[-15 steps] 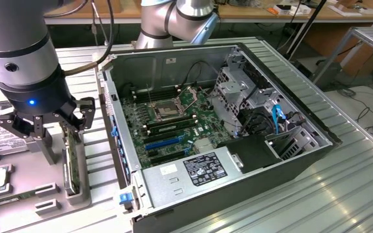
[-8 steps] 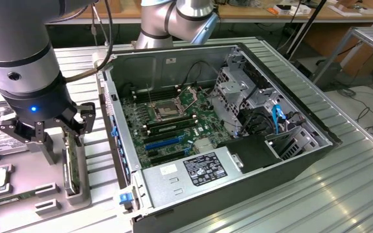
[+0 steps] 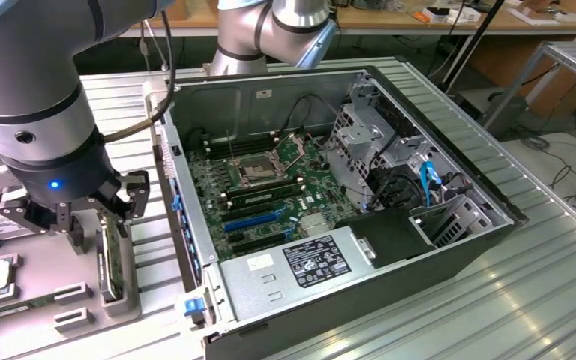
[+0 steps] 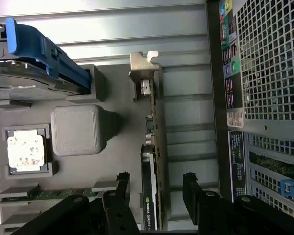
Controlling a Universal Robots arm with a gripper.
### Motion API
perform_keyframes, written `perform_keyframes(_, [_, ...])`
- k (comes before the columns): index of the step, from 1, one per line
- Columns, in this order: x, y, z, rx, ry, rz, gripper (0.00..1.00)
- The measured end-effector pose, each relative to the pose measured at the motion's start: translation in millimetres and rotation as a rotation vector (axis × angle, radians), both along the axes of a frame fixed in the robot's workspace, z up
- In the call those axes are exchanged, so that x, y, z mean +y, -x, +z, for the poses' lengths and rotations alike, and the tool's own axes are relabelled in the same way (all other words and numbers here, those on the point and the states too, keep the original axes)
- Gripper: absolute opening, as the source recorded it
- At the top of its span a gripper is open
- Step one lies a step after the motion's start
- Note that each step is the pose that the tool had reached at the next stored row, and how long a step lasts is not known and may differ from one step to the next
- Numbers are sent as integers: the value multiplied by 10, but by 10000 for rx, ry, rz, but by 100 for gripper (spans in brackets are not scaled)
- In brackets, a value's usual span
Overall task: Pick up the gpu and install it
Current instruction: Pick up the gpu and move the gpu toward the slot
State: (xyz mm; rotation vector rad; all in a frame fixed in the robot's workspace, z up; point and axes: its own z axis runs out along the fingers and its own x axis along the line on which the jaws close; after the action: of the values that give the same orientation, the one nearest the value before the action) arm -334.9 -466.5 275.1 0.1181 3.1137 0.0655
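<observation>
My gripper moves lower, before closing on the GPU. My open fingers are only just on either side of the GPU's top edge (image 3: pixel 108 234), so closing now would grip it too near the top.
The gpu (image 3: pixel 111 261) stands on its edge in a slot of the grey parts tray (image 3: pixel 38 259), at the exterior view's left beside the open computer case. In the wrist view the gpu (image 4: pixel 156 147) shows edge-on, a thin green board with its silver bracket (image 4: pixel 144 68) at one end. My gripper (image 3: pixel 96 217) hangs just above the card and is open. Its black fingers (image 4: pixel 118 196) stand one on each side of the board, apart from it, with the gripper (image 4: pixel 157 192) centred over the card's end away from the bracket.
The open case (image 3: pixel 438 225) lies on its side with the motherboard (image 3: pixel 268 180) and blue slots (image 3: pixel 253 221) exposed. Its perforated rear panel (image 4: pixel 269 73) runs close along the tray. The tray (image 4: pixel 122 127) also holds a processor (image 4: pixel 25 151), a memory stick (image 4: pixel 49 194) and a blue-railed hard drive (image 4: pixel 29 73).
</observation>
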Motion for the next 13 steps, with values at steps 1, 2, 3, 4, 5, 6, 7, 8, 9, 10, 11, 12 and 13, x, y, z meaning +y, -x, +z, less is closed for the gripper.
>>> perform_keyframes(1, [-11,2,-9,0,1,0,56])
perform_keyframes(2, [-21,5,-17,1,2,0,56])
perform_keyframes(3, [-32,7,-28,1,3,0,56])
perform_keyframes(4, [-41,10,-39,0,3,0,56])
perform_keyframes(5, [-49,13,-51,0,3,0,56])
perform_keyframes(6, [-56,16,-63,0,3,0,56])
perform_keyframes(7, [-62,20,-81,-2,2,-1,56])
perform_keyframes(8, [-71,31,-118,0,4,0,56])
perform_keyframes(9, [-75,45,-164,1,4,1,56])
perform_keyframes(10, [-76,50,-205,0,3,0,56])
perform_keyframes(11, [-77,51,-231,0,4,0,56])
perform_keyframes(12, [-78,52,-253,0,3,0,56])
perform_keyframes(13, [-79,53,-269,0,3,-1,56])
